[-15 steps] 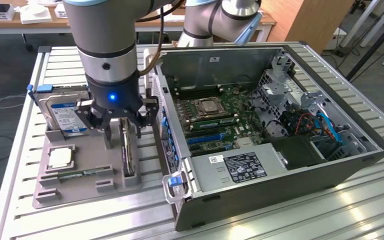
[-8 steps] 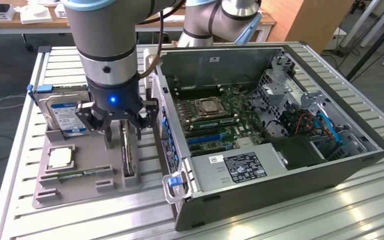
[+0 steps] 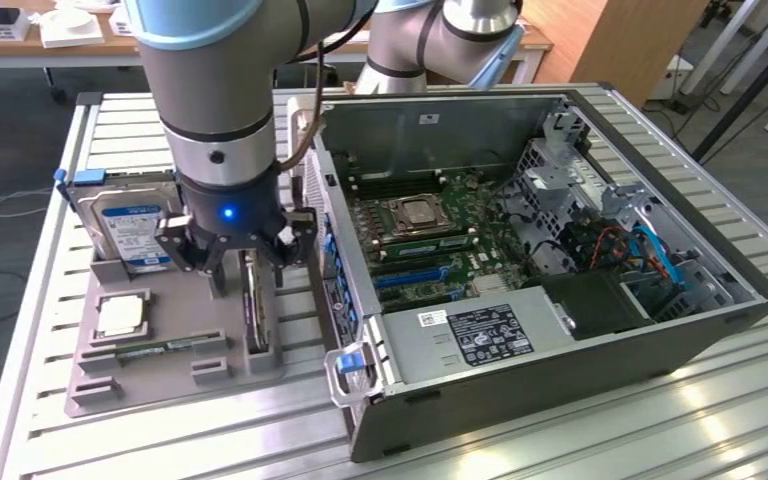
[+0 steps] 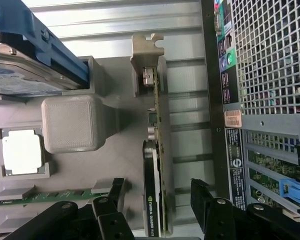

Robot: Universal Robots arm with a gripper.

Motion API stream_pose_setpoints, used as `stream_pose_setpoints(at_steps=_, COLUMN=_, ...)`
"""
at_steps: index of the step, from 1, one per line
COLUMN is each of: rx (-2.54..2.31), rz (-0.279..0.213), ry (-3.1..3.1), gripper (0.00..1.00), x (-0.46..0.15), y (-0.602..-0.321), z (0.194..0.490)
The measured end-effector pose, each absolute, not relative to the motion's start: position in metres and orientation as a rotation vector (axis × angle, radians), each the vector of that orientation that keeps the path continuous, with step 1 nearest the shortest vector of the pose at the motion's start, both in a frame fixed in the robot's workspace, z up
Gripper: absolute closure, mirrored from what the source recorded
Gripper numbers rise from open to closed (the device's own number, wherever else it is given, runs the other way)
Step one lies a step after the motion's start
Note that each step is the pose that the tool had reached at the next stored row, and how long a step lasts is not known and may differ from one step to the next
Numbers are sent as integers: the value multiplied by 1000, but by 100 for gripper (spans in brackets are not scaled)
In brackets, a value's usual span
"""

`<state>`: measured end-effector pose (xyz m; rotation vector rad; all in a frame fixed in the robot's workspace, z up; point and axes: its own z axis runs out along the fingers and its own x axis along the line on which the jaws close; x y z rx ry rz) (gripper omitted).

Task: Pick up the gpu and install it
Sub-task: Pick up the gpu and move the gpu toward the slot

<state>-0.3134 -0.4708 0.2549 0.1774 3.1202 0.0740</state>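
Observation:
The GPU's metal bracket is bent and small parts stick out from its board. My gripper will next grab the GPU across its flat black cooler (image 3: 253, 298) to install it.
The gpu (image 3: 257, 312) is a thin dark card standing on edge in a slot of the grey holder tray (image 3: 157, 385), just beside the open computer case (image 3: 531, 230). My gripper (image 3: 253, 272) hangs right over it, open, with one finger on each side of the card and neither touching it. In the wrist view the gpu (image 4: 157, 165) runs between my black fingertips (image 4: 115, 186), its silver bracket end (image 4: 147, 55) far from the gripper (image 4: 157, 192).
The tray also holds a silver hard drive (image 3: 124, 225) with a blue-white label, a processor chip (image 3: 120, 315) and a green memory stick (image 3: 171, 347). Inside the case lie the motherboard and its blue card slots (image 3: 411, 275). The case's rear grille (image 4: 270, 60) stands close beside the gpu.

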Motion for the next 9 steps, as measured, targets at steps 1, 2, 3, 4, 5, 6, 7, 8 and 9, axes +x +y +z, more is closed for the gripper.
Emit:
stream_pose_setpoints(at_steps=1, rx=177, rz=74, ry=3120, gripper=35, x=-313, y=-471, z=253)
stream_pose_setpoints(at_steps=2, rx=177, rz=75, ry=3120, gripper=35, x=-313, y=-471, z=251)
stream_pose_setpoints(at_steps=3, rx=177, rz=75, ry=3120, gripper=35, x=-313, y=-471, z=249)
stream_pose_setpoints(at_steps=4, rx=177, rz=75, ry=3120, gripper=35, x=-313, y=-471, z=248)
stream_pose_setpoints(at_steps=5, rx=177, rz=75, ry=3121, gripper=35, x=-313, y=-471, z=246)
stream_pose_setpoints(at_steps=6, rx=177, rz=75, ry=3122, gripper=35, x=-313, y=-471, z=244)
stream_pose_setpoints(at_steps=7, rx=178, rz=75, ry=3123, gripper=35, x=-313, y=-471, z=242)
stream_pose_setpoints(at_steps=8, rx=178, rz=75, ry=3123, gripper=35, x=-313, y=-471, z=241)
stream_pose_setpoints(at_steps=9, rx=178, rz=75, ry=3124, gripper=35, x=-313, y=-471, z=240)
